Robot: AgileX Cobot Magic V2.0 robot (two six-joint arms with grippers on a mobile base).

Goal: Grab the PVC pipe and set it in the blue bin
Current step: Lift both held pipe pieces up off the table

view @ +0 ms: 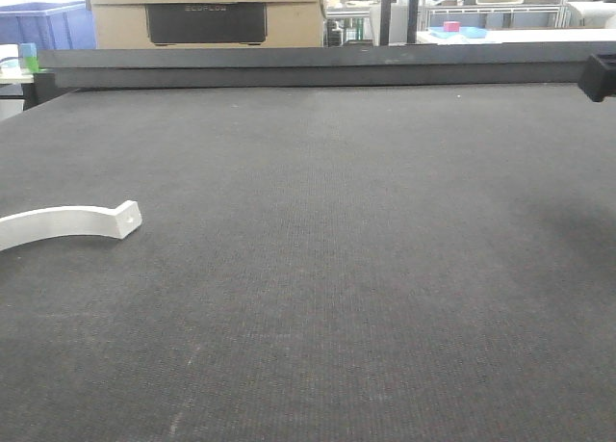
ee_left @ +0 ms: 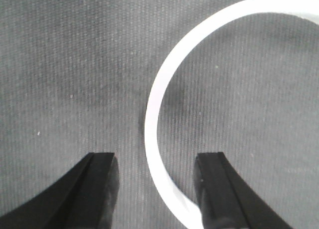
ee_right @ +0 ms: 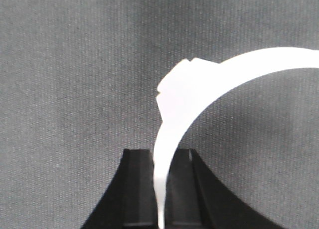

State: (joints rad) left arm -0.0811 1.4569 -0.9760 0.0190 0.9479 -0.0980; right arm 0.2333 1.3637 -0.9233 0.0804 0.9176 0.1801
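Observation:
My left gripper needs to take hold of the white curved piece by its thin bowed side (ee_left: 158, 173), because the piece must go into the blue bin.
The PVC pipe is out of view in all three views. In the right wrist view my right gripper (ee_right: 160, 156) is shut on a thin white curved strip (ee_right: 199, 84), which arcs up and to the right above the dark mat. My left gripper (ee_left: 157, 161) is open low over the mat. Another white curved strip (ee_left: 152, 109) lies between its fingers, closer to the right finger (ee_left: 214, 189). The front view shows a white curved strip (view: 67, 221) with a hole near its end, lying at the left. A blue bin (view: 43, 23) stands beyond the table's far left corner.
The dark textured mat (view: 337, 269) covers the whole table. A raised dark rail (view: 308, 66) runs along its far edge. A black part (view: 599, 74) juts in at the upper right. Cardboard boxes (view: 202, 9) and shelving stand behind the table.

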